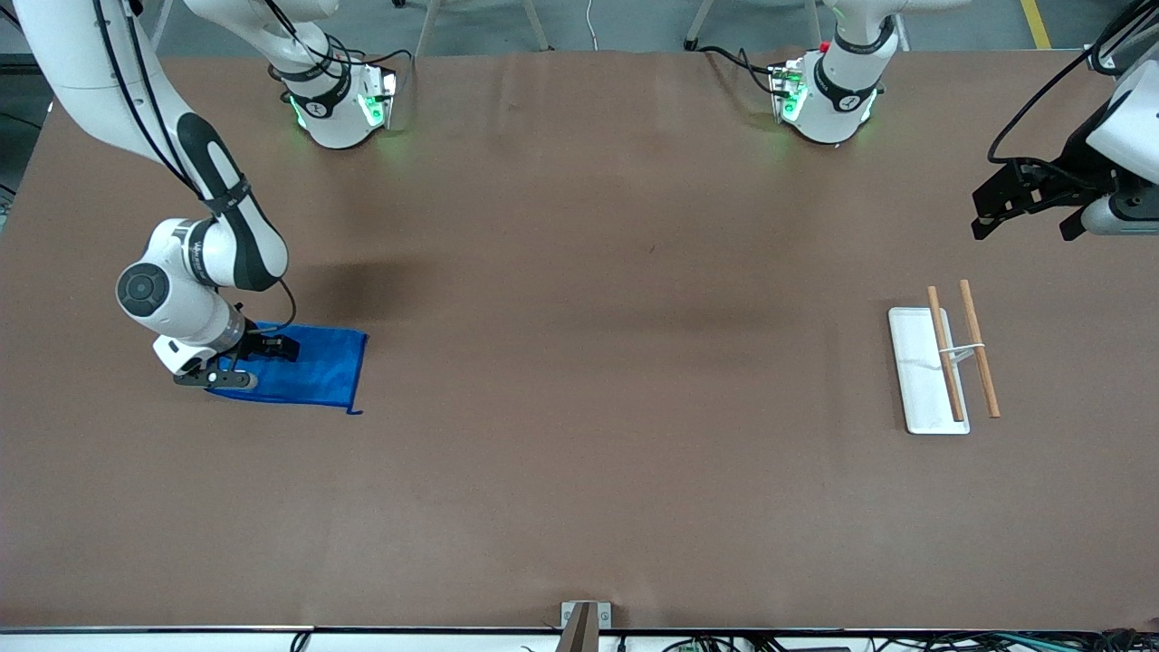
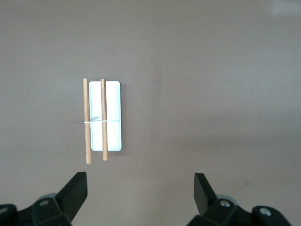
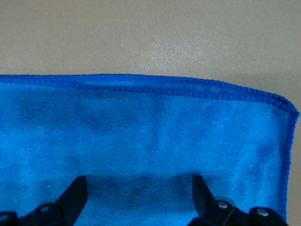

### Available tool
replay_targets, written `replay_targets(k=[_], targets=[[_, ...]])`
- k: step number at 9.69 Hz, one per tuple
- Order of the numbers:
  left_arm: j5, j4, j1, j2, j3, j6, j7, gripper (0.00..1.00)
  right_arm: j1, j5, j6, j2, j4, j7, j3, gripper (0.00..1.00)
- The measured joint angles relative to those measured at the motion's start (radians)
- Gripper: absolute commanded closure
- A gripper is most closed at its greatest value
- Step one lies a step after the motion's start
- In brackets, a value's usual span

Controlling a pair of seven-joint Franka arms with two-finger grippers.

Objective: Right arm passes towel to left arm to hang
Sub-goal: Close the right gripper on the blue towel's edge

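My right gripper should close on the blue towel, because my fingers meet the shadow on the towel's cloth in the right wrist view.
The blue towel (image 1: 308, 367) lies flat on the brown table near the right arm's end, with a loose thread at its corner nearest the front camera. My right gripper (image 1: 253, 362) is open and empty, low over the towel's part toward the right arm's end of the table. In the right wrist view the towel (image 3: 141, 132) fills the lower two thirds of the frame, with bare table above it, and my right gripper (image 3: 139, 188) has its fingers spread over the cloth. My left gripper (image 1: 1023, 226) is open and empty, held high over the left arm's end of the table; it also shows in the left wrist view (image 2: 140, 188).
A white base with two wooden rods (image 1: 942, 362) lies on the table below the left gripper, nearer the front camera than it; the left wrist view also shows the rack (image 2: 104, 117). The table's front edge (image 1: 579, 625) runs along the bottom of the front view.
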Motion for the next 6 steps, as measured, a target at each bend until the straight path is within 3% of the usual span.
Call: replay_targets(k=[2, 3, 5, 6], targets=[[0.0, 0.0, 0.0, 0.0, 0.0, -0.001, 0.0, 0.0, 0.0, 0.0, 0.037, 0.004, -0.005, -0.012, -0.001, 0.32], [0.0, 0.0, 0.0, 0.0, 0.0, -0.002, 0.0, 0.0, 0.0, 0.0, 0.045, 0.006, -0.008, -0.019, 0.0, 0.54], [0.0, 0.0, 0.0, 0.001, 0.0, -0.002, 0.0, 0.0, -0.001, -0.001, 0.051, 0.001, -0.007, -0.034, -0.003, 0.89], [0.0, 0.0, 0.0, 0.001, 0.0, -0.002, 0.0, 0.0, -0.003, -0.002, 0.053, 0.0, -0.006, -0.046, -0.006, 0.97]])
